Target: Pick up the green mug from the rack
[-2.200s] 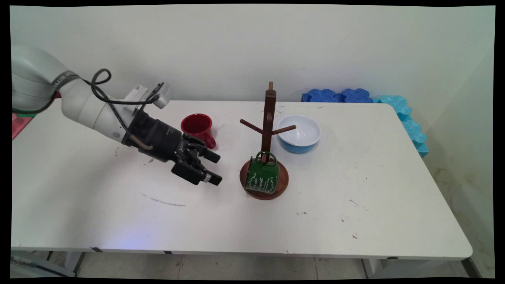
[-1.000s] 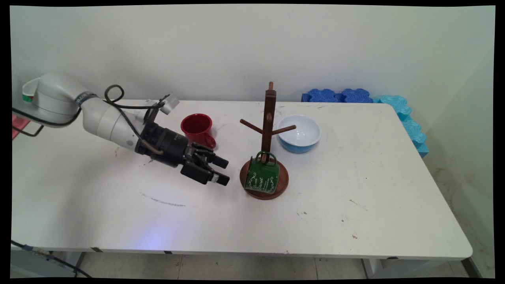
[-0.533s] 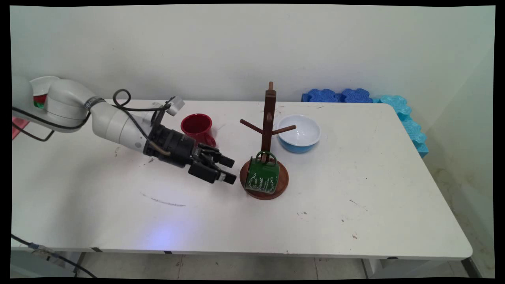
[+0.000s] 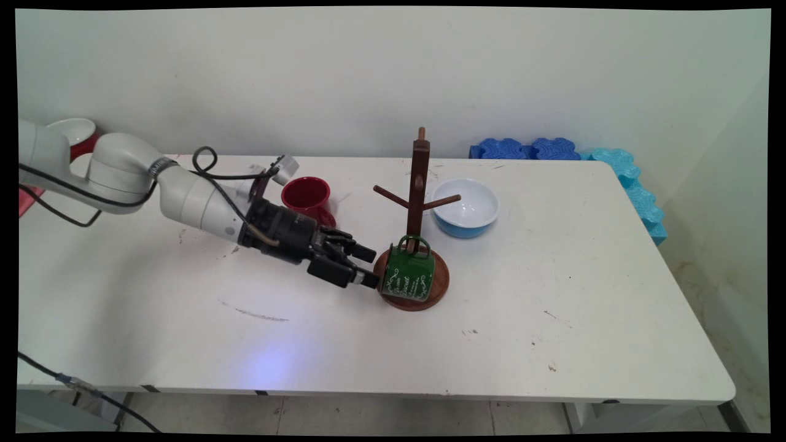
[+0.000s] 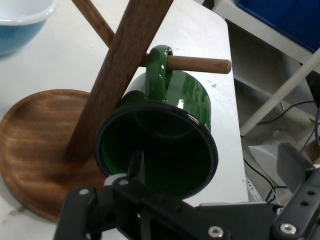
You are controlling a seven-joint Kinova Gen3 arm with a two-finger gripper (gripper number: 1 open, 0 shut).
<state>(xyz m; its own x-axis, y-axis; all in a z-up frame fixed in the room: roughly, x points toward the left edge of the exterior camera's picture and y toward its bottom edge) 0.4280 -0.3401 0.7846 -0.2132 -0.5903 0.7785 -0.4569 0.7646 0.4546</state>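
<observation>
The green mug should come off the wooden mug tree [image 5: 117, 70] next, so my gripper will pick the mug up by its dark rim [image 5: 214, 150].
A green enamel mug [image 4: 408, 275] hangs by its handle on a low peg [image 5: 200, 64] of a wooden mug tree [image 4: 419, 178], above the tree's round base [image 4: 441, 287]. The mug's mouth [image 5: 160, 150] faces my gripper [image 4: 370, 267], which is open and lies nearly level, right at the mug's left rim. In the hand view the gripper [image 5: 215, 167] straddles the rim. One finger [image 5: 135, 165] shows against the dark inside of the mug, and the other [image 5: 295, 162] stands outside to the right. The tree's post [image 5: 120, 75] crosses behind the mug.
A red mug [image 4: 305, 195] stands behind my wrist. A blue bowl with a white inside [image 4: 466, 209] sits right of the tree. Blue foam blocks [image 4: 528, 149] line the far right corner. A white bowl [image 4: 73, 130] is at the far left.
The arm has edged a little rightward, bringing the open gripper from close by up to the green mug's rim. The mug and tree have not moved.
</observation>
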